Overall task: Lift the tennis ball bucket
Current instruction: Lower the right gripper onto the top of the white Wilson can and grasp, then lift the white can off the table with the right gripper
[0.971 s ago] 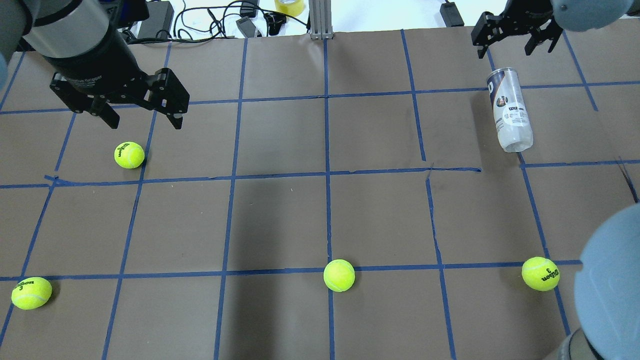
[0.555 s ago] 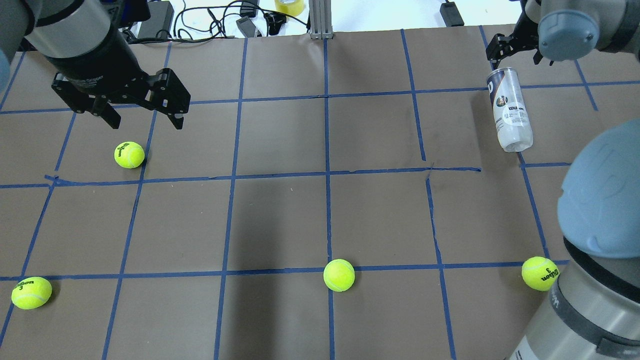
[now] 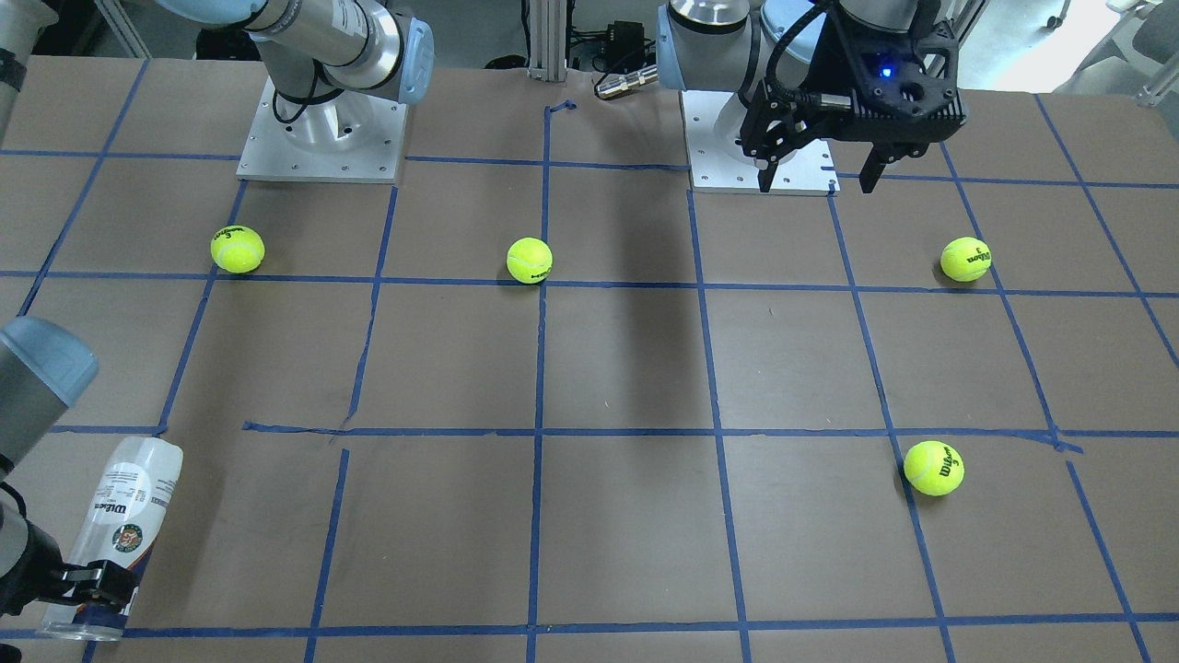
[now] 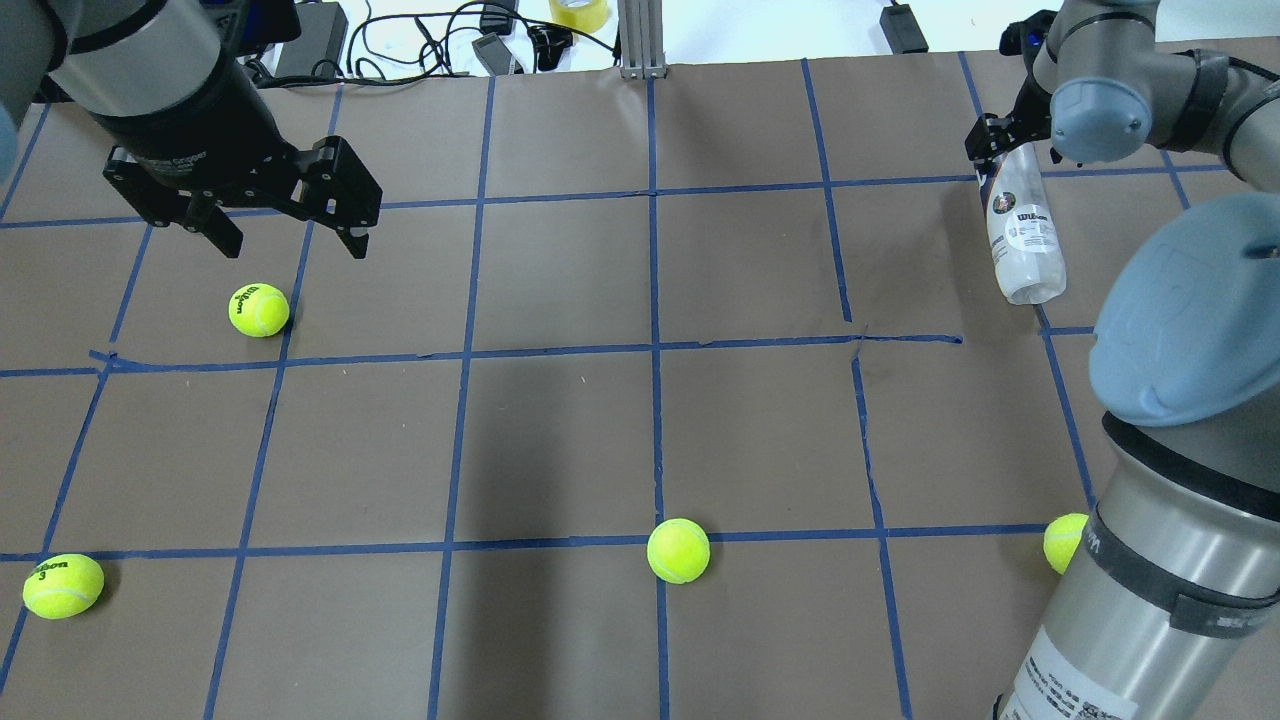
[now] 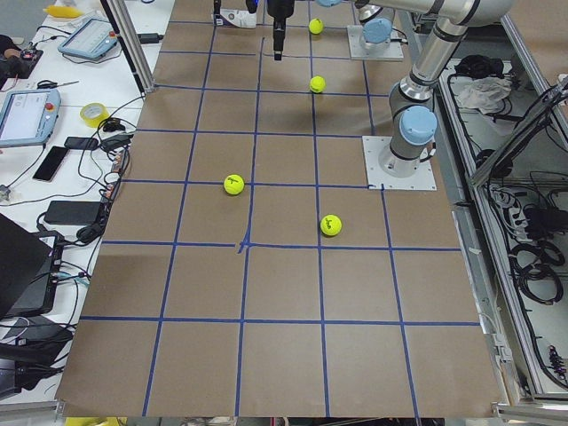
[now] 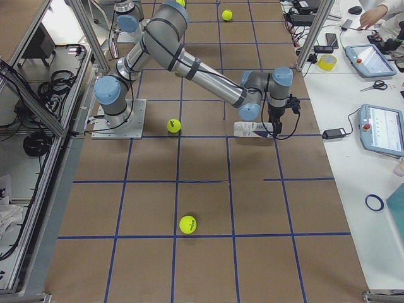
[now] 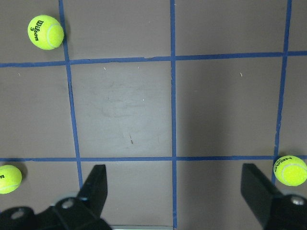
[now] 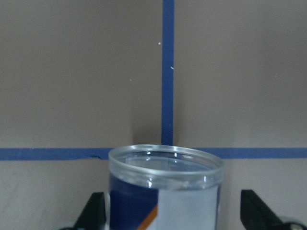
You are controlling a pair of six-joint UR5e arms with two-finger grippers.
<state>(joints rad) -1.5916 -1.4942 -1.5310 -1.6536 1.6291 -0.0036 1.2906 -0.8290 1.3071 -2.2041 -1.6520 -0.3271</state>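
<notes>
The robot's right gripper needs to lift up the tennis ball bucket, so next it should grab the bucket around its clear rimmed end [image 3: 88, 625] [image 8: 165, 167].
The tennis ball bucket [image 4: 1022, 235] is a clear can with a white and navy label. It lies on its side at the table's far right, and also shows in the front-facing view [image 3: 120, 516] and the exterior right view [image 6: 251, 129]. My right gripper [image 4: 1003, 150] is open and low over the can's far end. In the right wrist view the can's clear rim [image 8: 165, 160] sits between the two fingers [image 8: 95, 211], with a gap on the right side. My left gripper [image 4: 290, 245] is open and empty, hovering above the far left of the table.
Several yellow-green tennis balls lie on the brown table [image 4: 560, 440] with its blue tape grid: one just below the left gripper [image 4: 258, 310], one front left [image 4: 62, 585], one front centre [image 4: 678, 550], one front right [image 4: 1062, 540] half hidden by the right arm. Cables and devices [image 4: 470, 40] lie past the far edge.
My right arm has swung in and its gripper has come down from beyond the can to straddle the can's far end. The can and the left arm have not moved.
</notes>
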